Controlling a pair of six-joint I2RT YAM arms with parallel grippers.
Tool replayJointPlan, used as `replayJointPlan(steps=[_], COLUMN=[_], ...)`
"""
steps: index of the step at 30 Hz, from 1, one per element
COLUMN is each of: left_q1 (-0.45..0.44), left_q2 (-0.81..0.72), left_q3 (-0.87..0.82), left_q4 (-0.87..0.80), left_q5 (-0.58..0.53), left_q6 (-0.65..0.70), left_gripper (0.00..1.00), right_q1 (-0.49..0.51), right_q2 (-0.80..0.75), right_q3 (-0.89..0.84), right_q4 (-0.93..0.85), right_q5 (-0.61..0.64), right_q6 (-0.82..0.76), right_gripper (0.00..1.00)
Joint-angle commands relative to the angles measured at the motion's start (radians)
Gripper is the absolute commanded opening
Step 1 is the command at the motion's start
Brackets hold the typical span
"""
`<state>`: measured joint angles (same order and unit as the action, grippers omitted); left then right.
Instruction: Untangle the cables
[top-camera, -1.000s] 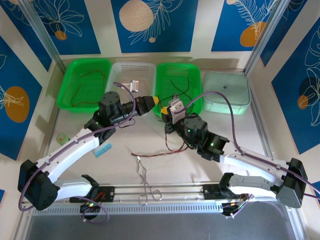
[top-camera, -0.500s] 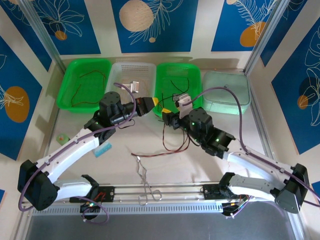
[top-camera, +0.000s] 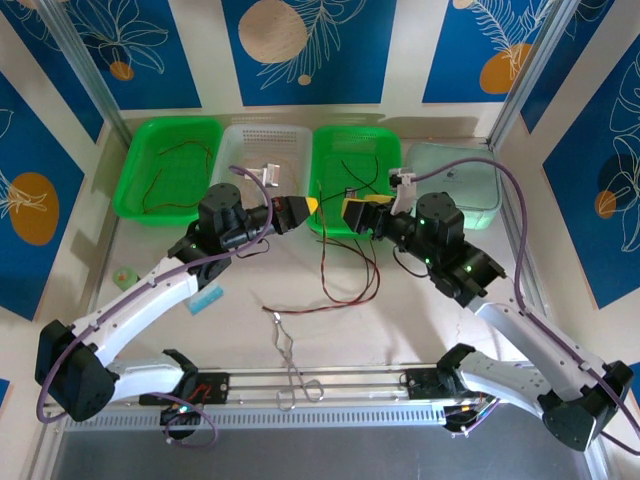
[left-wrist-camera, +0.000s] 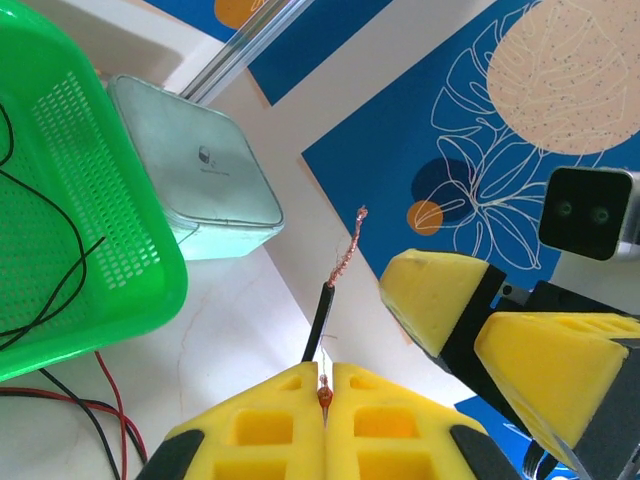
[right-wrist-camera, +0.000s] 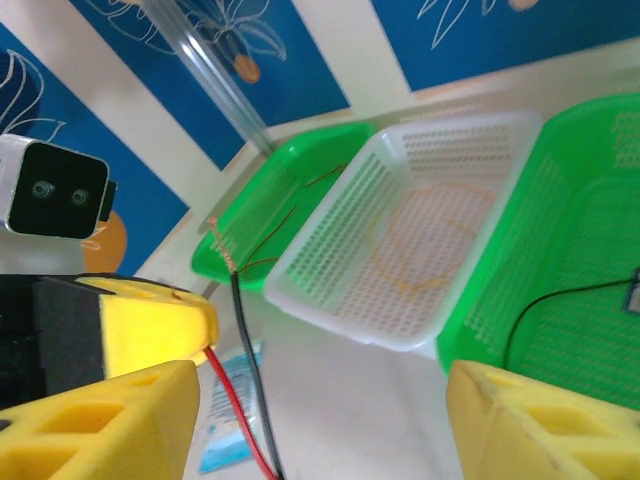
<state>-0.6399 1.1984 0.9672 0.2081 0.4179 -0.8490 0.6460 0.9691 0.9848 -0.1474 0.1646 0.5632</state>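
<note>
I need to untangle the cables, so my right gripper should grab the black cable (right-wrist-camera: 239, 298) just below its copper tip and leave the red cable's end held.
My left gripper (top-camera: 303, 208) is shut on the ends of a black cable (left-wrist-camera: 319, 320) and a red cable (right-wrist-camera: 230, 415). The black one's bare copper tip sticks up past the yellow fingers (left-wrist-camera: 270, 425). From there the cables (top-camera: 345, 262) hang down to the table and trail off left in a loose loop. My right gripper (top-camera: 358, 213) stands open just right of the left one, facing it, with nothing between its fingers (right-wrist-camera: 100, 425). In the left wrist view, the right gripper's yellow pads (left-wrist-camera: 440, 298) are apart from the cables.
Along the back stand a green basket (top-camera: 130, 170) with brownish cables, a white basket (top-camera: 262, 135), another green basket (top-camera: 318, 170) with a black cable, and a pale green case (top-camera: 452, 185). Metal forceps (top-camera: 290, 365) lie near the front. A blue packet (top-camera: 205, 298) lies left.
My right gripper has opened, let go of the cables and swung up and to the right. The cables now hang from the left gripper alone, which has stayed put.
</note>
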Motion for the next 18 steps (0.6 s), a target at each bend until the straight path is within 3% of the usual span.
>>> replayJointPlan(steps=[1, 18], left_q1=[-0.007, -0.007], left_q2=[-0.029, -0.047], left_q3=[0.001, 0.001], left_q4=[-0.027, -0.048], left_q5=[0.016, 0.010], left_q6=[0.039, 0.030], left_gripper=[0.00, 0.00], right_q1=[-0.005, -0.014], right_q2=[0.051, 0.275], right_q3=[0.046, 0.202], right_q4=[-0.019, -0.010], right_q5=[-0.119, -0.224], right_q6=[0.069, 0.155], right_gripper=[0.64, 0.61])
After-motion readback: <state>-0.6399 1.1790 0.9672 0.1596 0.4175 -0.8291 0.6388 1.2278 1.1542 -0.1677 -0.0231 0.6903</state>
